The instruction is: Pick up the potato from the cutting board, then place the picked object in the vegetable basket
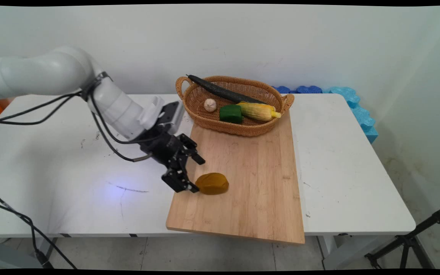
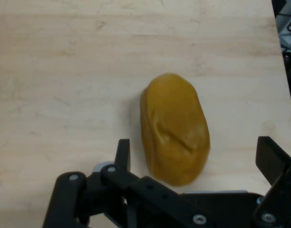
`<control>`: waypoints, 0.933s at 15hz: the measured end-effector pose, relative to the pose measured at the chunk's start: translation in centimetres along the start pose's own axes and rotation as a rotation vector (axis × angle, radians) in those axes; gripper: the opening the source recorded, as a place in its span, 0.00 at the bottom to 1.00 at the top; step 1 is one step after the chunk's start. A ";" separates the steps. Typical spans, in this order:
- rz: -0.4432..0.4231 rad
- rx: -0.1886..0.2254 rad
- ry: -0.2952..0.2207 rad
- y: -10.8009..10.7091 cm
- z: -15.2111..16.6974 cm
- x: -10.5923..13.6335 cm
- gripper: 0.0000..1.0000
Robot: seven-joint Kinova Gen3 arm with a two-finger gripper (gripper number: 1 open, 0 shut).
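Note:
The gripper takes hold of the yellow-brown potato by its long sides next, to move it off the cutting board (image 1: pixel 254 179) into the wicker basket (image 1: pixel 234 126).
A brownish-yellow potato (image 1: pixel 212 183) lies on the left part of a wooden cutting board (image 1: pixel 254 179). My gripper (image 1: pixel 198 174) hangs low just to its left, tilted toward it, and is open. In the hand view the potato (image 2: pixel 175 134) lies lengthwise on the board (image 2: pixel 64 71), its near end reaching in between the fingers of the gripper (image 2: pixel 198 156). The left finger (image 2: pixel 122 152) is close beside the potato and the right finger (image 2: pixel 271 156) stands well off it. Neither finger presses on it.
A wicker basket (image 1: pixel 239 130) rests on the board's far end, holding a long dark cucumber (image 1: pixel 220 91), a garlic bulb (image 1: pixel 210 104), a green pepper (image 1: pixel 230 113) and a corn cob (image 1: pixel 259 110). Blue foam pieces (image 1: pixel 357 110) line the table's far right edge.

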 end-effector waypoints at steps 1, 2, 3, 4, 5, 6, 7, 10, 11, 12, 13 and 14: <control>0.003 0.001 -0.001 0.0 0.6 0.2 1.00; 0.006 0.003 -0.002 -0.1 1.2 0.4 1.00; 0.010 0.005 -0.004 -0.2 1.8 0.6 1.00; 0.012 0.006 -0.005 -0.2 2.3 0.7 1.00; 0.015 0.007 -0.007 -0.3 2.7 0.8 1.00; 0.018 0.009 -0.009 -0.3 3.1 0.9 1.00; 0.020 0.010 -0.011 -0.4 3.5 0.9 1.00; 0.028 0.014 -0.015 -0.4 4.4 1.1 0.00; 0.031 0.016 -0.016 -0.5 4.6 1.2 0.00; 0.033 0.017 -0.017 -0.5 4.8 1.2 0.00; 0.035 0.018 -0.017 -0.5 4.9 1.3 0.00; 0.038 0.020 -0.017 -0.5 5.0 1.3 0.00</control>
